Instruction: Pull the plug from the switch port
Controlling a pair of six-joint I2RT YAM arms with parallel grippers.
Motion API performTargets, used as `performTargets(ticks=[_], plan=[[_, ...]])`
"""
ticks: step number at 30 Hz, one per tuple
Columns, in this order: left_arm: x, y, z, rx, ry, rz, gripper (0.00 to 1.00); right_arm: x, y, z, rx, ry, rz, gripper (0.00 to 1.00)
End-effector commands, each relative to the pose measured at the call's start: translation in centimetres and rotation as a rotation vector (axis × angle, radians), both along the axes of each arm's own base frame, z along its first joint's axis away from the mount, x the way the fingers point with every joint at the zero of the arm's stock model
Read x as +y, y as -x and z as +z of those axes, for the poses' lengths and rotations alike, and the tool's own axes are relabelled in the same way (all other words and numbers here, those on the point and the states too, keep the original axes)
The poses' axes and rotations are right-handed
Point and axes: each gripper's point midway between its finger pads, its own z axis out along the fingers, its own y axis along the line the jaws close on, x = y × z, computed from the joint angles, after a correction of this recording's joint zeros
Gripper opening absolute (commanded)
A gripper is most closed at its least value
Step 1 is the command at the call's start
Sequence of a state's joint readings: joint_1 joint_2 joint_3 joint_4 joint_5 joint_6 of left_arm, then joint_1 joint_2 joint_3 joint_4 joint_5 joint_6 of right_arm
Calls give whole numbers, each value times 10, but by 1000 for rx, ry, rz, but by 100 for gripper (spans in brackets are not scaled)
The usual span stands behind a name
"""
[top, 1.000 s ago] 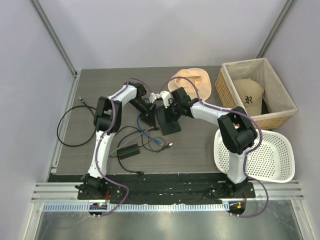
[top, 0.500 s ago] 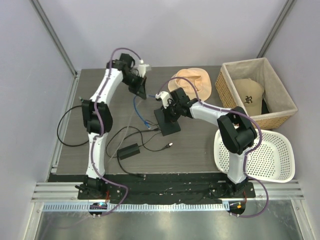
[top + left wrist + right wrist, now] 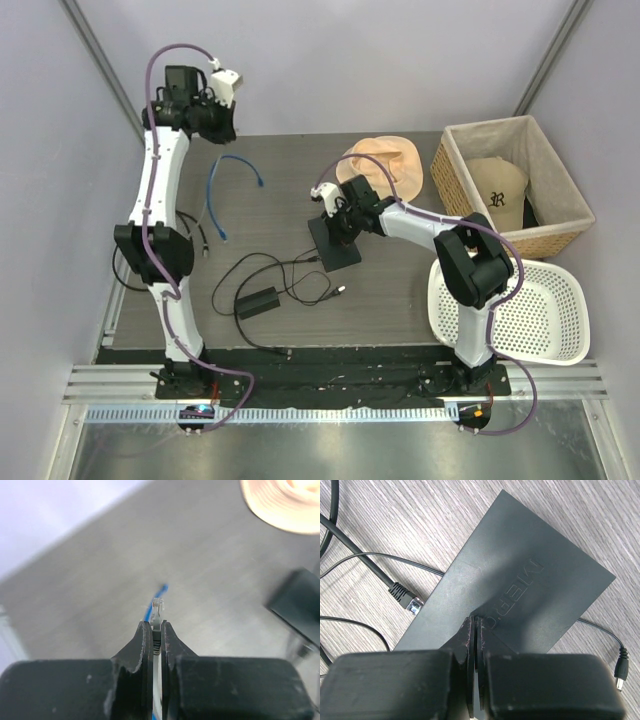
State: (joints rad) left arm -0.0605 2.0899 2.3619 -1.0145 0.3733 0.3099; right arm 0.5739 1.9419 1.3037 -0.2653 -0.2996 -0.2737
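My left gripper keeps hold of the plug until it is lower: released now, high above the table, it would fall instead of landing.
My left gripper [image 3: 218, 120] is raised high over the back left of the table. In the left wrist view it [image 3: 156, 626] is shut on the plug [image 3: 158, 609], whose clear tip sticks out past the fingertips. The bright-blue cable [image 3: 213, 188] curves below the gripper, well clear of the switch [image 3: 333, 240]. My right gripper [image 3: 342, 222] is shut, and its tips [image 3: 476, 621] rest on top of the flat black switch [image 3: 520, 595]. The ports along the switch edge do not show.
A black network plug [image 3: 406, 598] lies loose beside the switch edge. A thin black lead and its adapter brick [image 3: 257, 302] lie in front. A peach hat [image 3: 385, 160] lies behind the switch. At the right stand a wicker basket [image 3: 545, 238] with a cap and a white basket [image 3: 560, 345].
My left arm has swung up and back to the far left, away from the switch, taking the blue cable with it. The right gripper and switch have stayed put.
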Motion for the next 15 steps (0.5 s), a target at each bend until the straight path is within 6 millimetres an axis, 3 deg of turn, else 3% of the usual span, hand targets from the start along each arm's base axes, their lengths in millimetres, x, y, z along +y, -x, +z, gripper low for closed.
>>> performTargets(ticks=[1, 4, 6, 10, 15], plan=[[34, -30, 64, -294, -126, 75, 0, -37, 30, -59, 150, 192, -27, 1], [35, -38, 63, -318, -144, 66, 0, -36, 30, -59, 147, 192, -24, 1], [30, -41, 51, -291, -119, 59, 0, -36, 30, -58, 143, 192, -23, 1], [28, -55, -2, -180, -79, 97, 0, -37, 30, -58, 139, 192, -26, 1], [52, -79, -54, -109, -149, 245, 1, -37, 30, -58, 137, 194, -26, 1]])
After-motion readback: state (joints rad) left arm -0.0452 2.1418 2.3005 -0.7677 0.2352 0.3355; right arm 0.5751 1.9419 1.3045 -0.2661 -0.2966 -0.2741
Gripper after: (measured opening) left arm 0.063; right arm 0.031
